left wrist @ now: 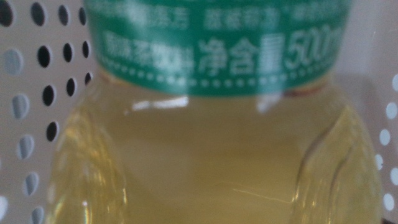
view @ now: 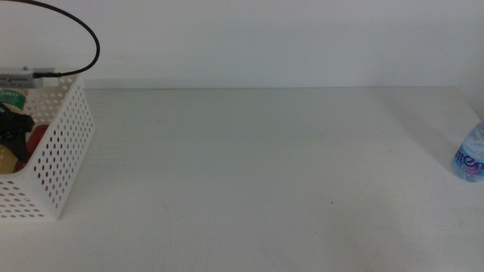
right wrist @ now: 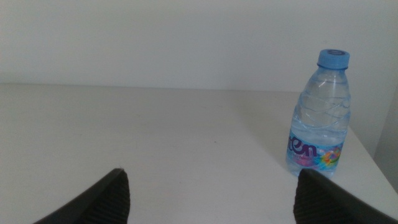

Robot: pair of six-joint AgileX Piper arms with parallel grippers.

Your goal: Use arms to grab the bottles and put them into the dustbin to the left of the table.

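Note:
My left gripper releases the tea bottle now, since the tea bottle sits down inside the dustbin with the dustbin's holed sides around the tea bottle.
The white perforated basket stands at the table's left edge. My left gripper is a dark shape down inside it, beside a red can. The pale-yellow tea bottle with its green label fills the left wrist view, with the basket's holed wall just behind it. The small blue-capped water bottle stands upright at the table's far right edge. My right gripper is open and low over the table, and the water bottle stands ahead of it, off to one side and untouched.
A thick black cable loops above the basket's rim. The grey piece at the cable's end is my left arm's wrist camera. The white tabletop runs between basket and water bottle, with a pale wall behind.

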